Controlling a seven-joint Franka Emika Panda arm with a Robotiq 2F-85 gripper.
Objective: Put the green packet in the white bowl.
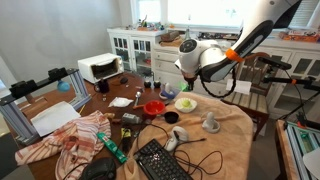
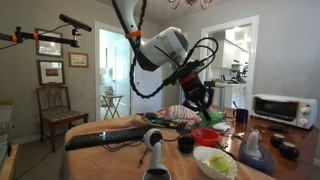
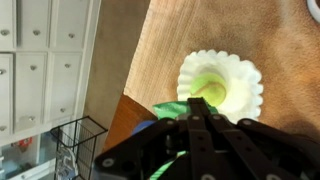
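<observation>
I will lower the green packet (image 3: 172,108) about 12 cm before my gripper lets it go, because it is still too high above the white bowl's scalloped rim.
The white bowl (image 3: 222,82) has a scalloped rim and a pale yellowish-green thing inside. It sits on the peach cloth just ahead of my gripper (image 3: 192,118) in the wrist view. The gripper is shut on the green packet (image 3: 172,108), whose bright-green edge sticks out beside and under the fingers. In both exterior views the gripper (image 1: 187,86) (image 2: 207,104) hangs above the table, close over the white bowl (image 1: 186,103) (image 2: 214,163).
A red bowl (image 1: 153,108) stands beside the white bowl. A keyboard (image 1: 160,160), a grey figure (image 1: 211,123), a dark-green bottle-like thing (image 1: 112,147) and a checked cloth (image 1: 75,140) lie on the table. A toaster oven (image 1: 100,67) stands at the back. A wire basket (image 3: 80,140) and a white cabinet (image 3: 40,50) sit beyond the table edge.
</observation>
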